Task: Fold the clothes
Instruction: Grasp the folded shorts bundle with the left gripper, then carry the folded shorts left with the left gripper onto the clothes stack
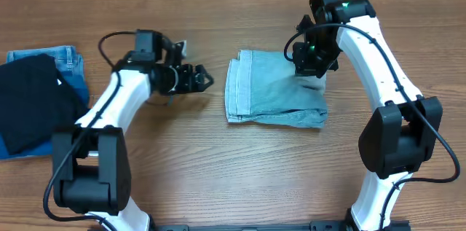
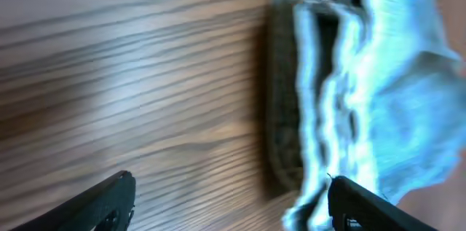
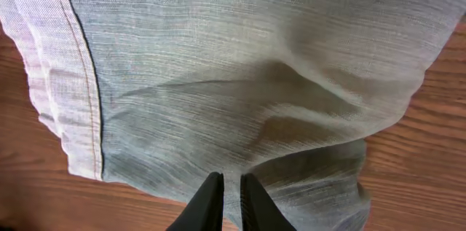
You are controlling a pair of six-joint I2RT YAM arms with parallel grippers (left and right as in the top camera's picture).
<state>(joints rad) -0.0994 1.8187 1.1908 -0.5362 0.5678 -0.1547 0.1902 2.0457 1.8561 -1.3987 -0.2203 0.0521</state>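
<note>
The folded denim shorts should next be grabbed with my left gripper by their layered edge (image 1: 231, 95) (image 2: 312, 138), layers together. Then my left gripper can stack them folded on the black garment.
The pale light-blue denim shorts (image 1: 273, 89) lie folded into a compact rectangle at the table's middle. My left gripper (image 1: 201, 79) is open and empty, just left of the shorts and apart from them. In the left wrist view the shorts' layered edge (image 2: 342, 92) lies ahead, near my right finger, with the jaws (image 2: 234, 203) spread wide over bare wood. My right gripper (image 1: 309, 68) is at the shorts' far right corner. In the right wrist view its fingers (image 3: 231, 181) are nearly closed, hovering just above the denim (image 3: 240, 78) and holding nothing.
A black garment (image 1: 33, 103) lies on darker blue folded jeans (image 1: 67, 62) at the table's left edge. The wooden table (image 1: 240, 165) stretches in front of the shorts.
</note>
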